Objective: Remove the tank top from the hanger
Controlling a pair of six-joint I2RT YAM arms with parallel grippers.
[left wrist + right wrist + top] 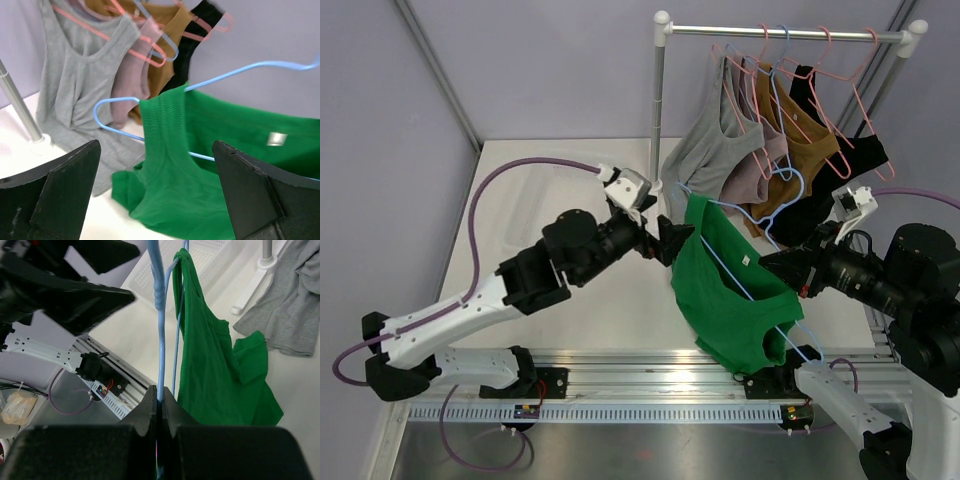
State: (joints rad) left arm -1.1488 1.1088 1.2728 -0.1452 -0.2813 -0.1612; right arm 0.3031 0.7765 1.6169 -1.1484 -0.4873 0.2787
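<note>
The green tank top's strap (696, 208) hangs past my left gripper's fingers, so the gripper needs to move about 4 cm to the right and about 3 cm forward before closing on it.
A green tank top (730, 290) hangs on a blue wire hanger (745, 285) held over the table's front. My right gripper (790, 268) is shut on the hanger's wire (161, 340), and the green top (215, 365) hangs just left of the pinch. My left gripper (670, 240) is open, its jaws wide apart just short of the top's left strap (162, 130) without touching it. The hanger (150, 107) still runs through that strap in the left wrist view.
A clothes rack (780, 33) at the back right holds grey (710, 150), mauve, brown (800, 150) and black tank tops on pink hangers and a blue one. Its pole (657, 110) stands just behind the left gripper. A white basket (210, 260) shows in the right wrist view.
</note>
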